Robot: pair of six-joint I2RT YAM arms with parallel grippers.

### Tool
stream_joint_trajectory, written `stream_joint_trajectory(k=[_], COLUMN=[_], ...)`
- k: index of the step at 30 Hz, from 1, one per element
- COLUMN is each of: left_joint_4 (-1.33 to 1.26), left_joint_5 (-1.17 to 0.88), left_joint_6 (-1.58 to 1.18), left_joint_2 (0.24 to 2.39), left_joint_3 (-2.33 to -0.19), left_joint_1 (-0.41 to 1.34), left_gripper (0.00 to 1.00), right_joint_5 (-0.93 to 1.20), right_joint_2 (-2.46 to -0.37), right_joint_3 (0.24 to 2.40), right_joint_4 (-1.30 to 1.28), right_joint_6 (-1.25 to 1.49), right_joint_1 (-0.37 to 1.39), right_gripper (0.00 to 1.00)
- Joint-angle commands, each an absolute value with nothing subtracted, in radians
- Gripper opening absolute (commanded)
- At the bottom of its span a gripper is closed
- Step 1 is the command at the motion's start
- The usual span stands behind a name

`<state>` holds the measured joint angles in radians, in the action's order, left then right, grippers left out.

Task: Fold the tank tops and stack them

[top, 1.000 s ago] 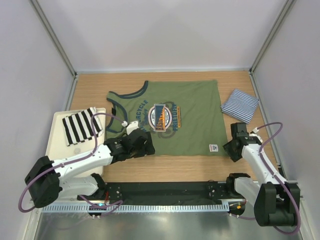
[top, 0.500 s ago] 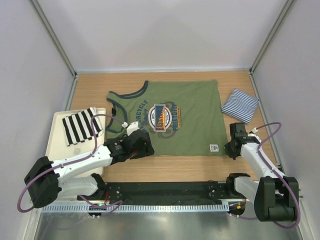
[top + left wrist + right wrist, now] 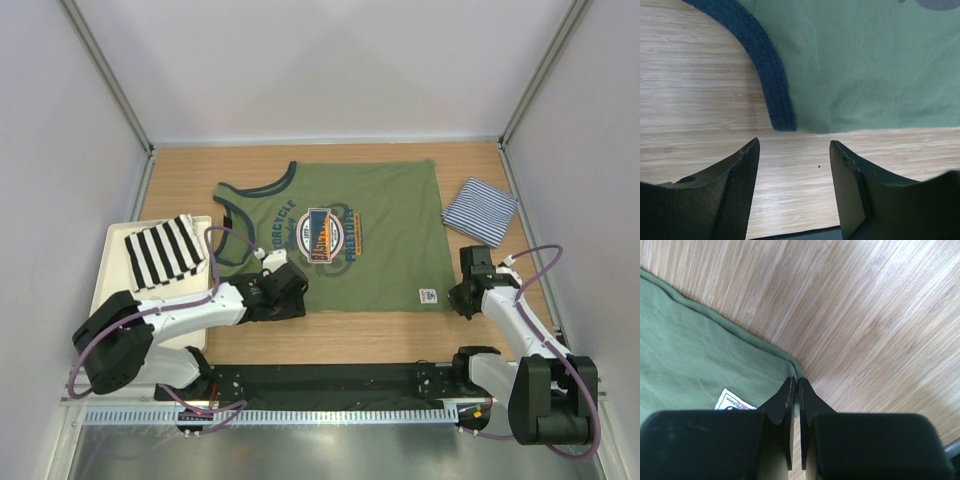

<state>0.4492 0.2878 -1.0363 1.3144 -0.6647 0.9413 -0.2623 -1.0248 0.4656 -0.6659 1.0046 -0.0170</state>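
Observation:
The green cloth's hem corner would come up if I lifted my right gripper now, because my closed fingers hold it near the label in the right wrist view.
The olive green tank top (image 3: 340, 240) lies spread flat on the wooden table, printed chest up. The navy-and-white striped tank top (image 3: 480, 210) sits folded at the back right. My left gripper (image 3: 288, 292) hovers low at the green top's near-left edge. In the left wrist view its jaws (image 3: 794, 142) are open over bare wood, just short of the navy armhole trim (image 3: 771, 75) and the green cloth (image 3: 865, 75). My right gripper (image 3: 458, 298) is at the near-right hem corner. Its jaws (image 3: 794, 380) are shut, with the corner of the green cloth (image 3: 690, 355) pinched between the tips.
A white tray (image 3: 110, 300) stands at the left edge with a black-and-white striped cloth (image 3: 162, 250) lying on it. A white label (image 3: 428, 296) marks the green top's near-right hem. Enclosure walls close in the table on three sides.
My right gripper has shut on the hem corner. My left gripper's jaws have narrowed, and the left arm has shifted a little right and lower at the armhole.

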Motion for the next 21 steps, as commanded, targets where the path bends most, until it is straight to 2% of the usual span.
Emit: stream_joint_trajectory(k=[1,4,10,13,14,15,16,21], left_joint_4=[0.396,0.364,0.302,0.278,0.279,0.287,0.299,0.374], left_joint_5=[0.314,0.308,0.291,0.293,0.279,0.273,0.264,0.235], left_joint_6=[-1.005,-0.974,-0.934,-0.917,-0.916,-0.917,-0.920,-0.922], left_joint_2=[1.344,1.367,1.414,1.431,1.433,1.433,1.425,1.371], left_joint_3=[-0.695,-0.693,-0.695,-0.687,-0.687,-0.695,-0.698,-0.710], left_joint_1=[0.930,0.919,0.890,0.877,0.874,0.874,0.874,0.877], left_gripper=[0.60,0.61,0.56,0.41,0.20,0.04,0.00,0.00], right_joint_5=[-0.265,-0.262,-0.265,-0.267,-0.268,-0.268,-0.271,-0.285], right_joint_2=[-1.009,-1.009,-1.009,-1.003,-1.000,-1.000,-0.999,-0.965], right_joint_3=[0.466,0.468,0.474,0.479,0.483,0.492,0.498,0.521], right_joint_4=[-0.653,-0.652,-0.658,-0.667,-0.672,-0.678,-0.692,-0.713], right_joint_6=[1.000,0.999,0.997,0.999,1.000,1.002,1.002,0.993], right_joint_1=[-0.020,-0.020,-0.020,-0.021,-0.020,-0.020,-0.020,-0.020], right_gripper=[0.08,0.08,0.08,0.06,0.05,0.05,0.04,0.03])
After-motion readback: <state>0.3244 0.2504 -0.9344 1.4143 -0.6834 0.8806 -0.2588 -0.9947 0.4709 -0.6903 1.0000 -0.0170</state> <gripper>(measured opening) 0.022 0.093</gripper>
